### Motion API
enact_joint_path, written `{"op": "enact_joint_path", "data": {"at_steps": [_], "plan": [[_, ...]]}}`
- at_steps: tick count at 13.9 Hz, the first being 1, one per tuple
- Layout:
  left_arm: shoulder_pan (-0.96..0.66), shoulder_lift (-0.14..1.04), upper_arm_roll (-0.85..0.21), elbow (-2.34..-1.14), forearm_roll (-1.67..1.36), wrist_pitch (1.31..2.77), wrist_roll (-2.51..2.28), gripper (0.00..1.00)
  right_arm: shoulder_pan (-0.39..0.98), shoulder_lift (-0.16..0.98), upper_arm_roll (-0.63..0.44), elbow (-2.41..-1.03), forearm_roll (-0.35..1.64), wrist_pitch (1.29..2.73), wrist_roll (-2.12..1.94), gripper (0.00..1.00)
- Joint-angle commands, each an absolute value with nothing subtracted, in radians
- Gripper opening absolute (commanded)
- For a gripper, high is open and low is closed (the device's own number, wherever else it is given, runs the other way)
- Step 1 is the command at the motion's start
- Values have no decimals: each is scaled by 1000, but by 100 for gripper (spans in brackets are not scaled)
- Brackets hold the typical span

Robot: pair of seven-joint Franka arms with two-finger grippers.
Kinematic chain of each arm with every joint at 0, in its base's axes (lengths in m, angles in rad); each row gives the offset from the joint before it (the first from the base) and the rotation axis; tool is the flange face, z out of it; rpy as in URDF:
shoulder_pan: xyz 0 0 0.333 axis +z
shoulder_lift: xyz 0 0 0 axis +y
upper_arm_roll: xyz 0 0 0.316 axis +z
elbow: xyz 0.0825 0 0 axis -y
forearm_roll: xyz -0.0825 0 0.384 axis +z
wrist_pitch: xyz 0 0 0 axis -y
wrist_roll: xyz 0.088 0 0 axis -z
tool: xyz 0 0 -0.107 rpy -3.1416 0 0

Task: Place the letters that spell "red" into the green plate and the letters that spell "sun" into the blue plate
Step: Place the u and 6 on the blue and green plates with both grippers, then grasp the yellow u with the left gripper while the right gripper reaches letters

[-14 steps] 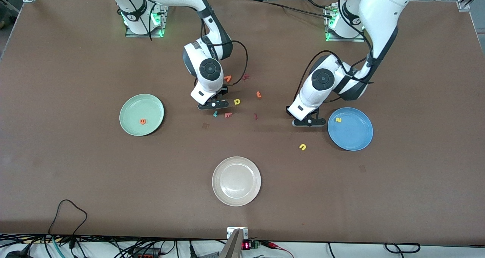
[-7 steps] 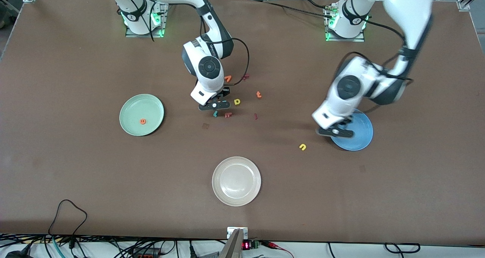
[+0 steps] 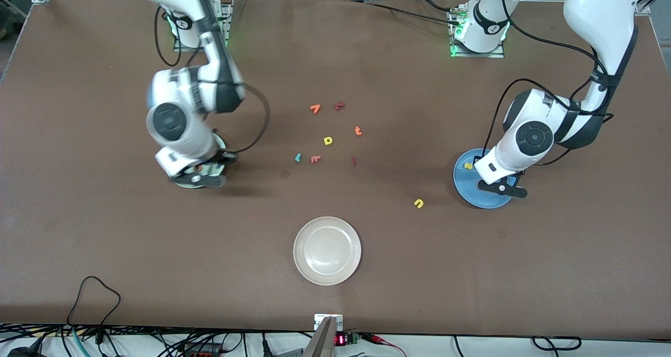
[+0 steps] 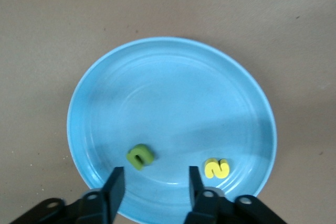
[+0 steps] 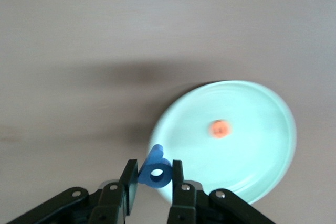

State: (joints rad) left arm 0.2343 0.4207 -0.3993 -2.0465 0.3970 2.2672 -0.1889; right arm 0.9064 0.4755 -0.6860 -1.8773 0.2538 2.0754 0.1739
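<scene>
The blue "d" hangs above the green plate's near rim, so for now it stays held in my right gripper. I should lower it about 8 cm and move it about 4 cm farther in over the plate before letting go.
My left gripper [image 4: 155, 184] hangs open over the blue plate [image 4: 173, 93], also seen as the right-hand gripper [image 3: 502, 188] in the front view. Nothing sits between its fingers. In the plate lie the green "n" [image 4: 140, 157] and the yellow "s" [image 4: 216, 168]. The yellow "u" [image 3: 418, 203] rests on the table beside the blue plate [image 3: 461, 184]. My right gripper [image 5: 155, 179] is shut on the blue "d" [image 5: 156, 170], at the rim of the green plate [image 5: 252, 129]. The orange "e" [image 5: 220, 128] lies in that plate. The teal "r" [image 3: 298, 158] lies mid-table.
An off-white plate [image 3: 327, 250] stands near the front camera. Mid-table lie a yellow letter [image 3: 328, 140], an orange letter [image 3: 314, 108], an orange "t" [image 3: 358, 131], a pinkish-red letter [image 3: 315, 159] and two dark red letters [image 3: 339, 106].
The right arm swung from the letter cluster to the green plate with the blue "d". The left gripper moved over the blue plate and opened; the green "n" now lies there.
</scene>
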Motion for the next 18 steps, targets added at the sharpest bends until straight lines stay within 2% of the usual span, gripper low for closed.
{"op": "enact_joint_path", "data": {"at_steps": [1,3,6,8,9,10,15,16,17,18], "plan": [[219,414,-431,-1978,404,2256,-199,95,897,514,-675,-1894,247,2086,152,10],[195,452,-466,-1887,359,2260,-259,95,897,532,-675,-1919,247,2112,144,13],[98,596,-483,-1706,348,2264,-235,96,910,543,-675,-2020,245,2256,141,16],[66,644,-485,-1658,348,2272,-70,92,911,557,-675,-2034,247,2276,141,19],[52,655,-483,-1655,351,2284,-8,92,908,555,-675,-2031,250,2272,144,52],[51,675,-483,-1657,354,2314,38,92,907,548,-675,-2026,256,2269,159,100],[57,775,-477,-1677,439,2491,232,85,1000,463,-664,-1947,261,2138,202,100],[51,775,-476,-1692,440,2494,230,85,1034,468,-661,-1928,279,2140,201,84],[49,775,-476,-1697,440,2494,227,85,1051,475,-660,-1899,338,2140,202,62],[51,775,-476,-1706,442,2494,229,85,1064,503,-655,-1861,392,2138,201,51]]}}
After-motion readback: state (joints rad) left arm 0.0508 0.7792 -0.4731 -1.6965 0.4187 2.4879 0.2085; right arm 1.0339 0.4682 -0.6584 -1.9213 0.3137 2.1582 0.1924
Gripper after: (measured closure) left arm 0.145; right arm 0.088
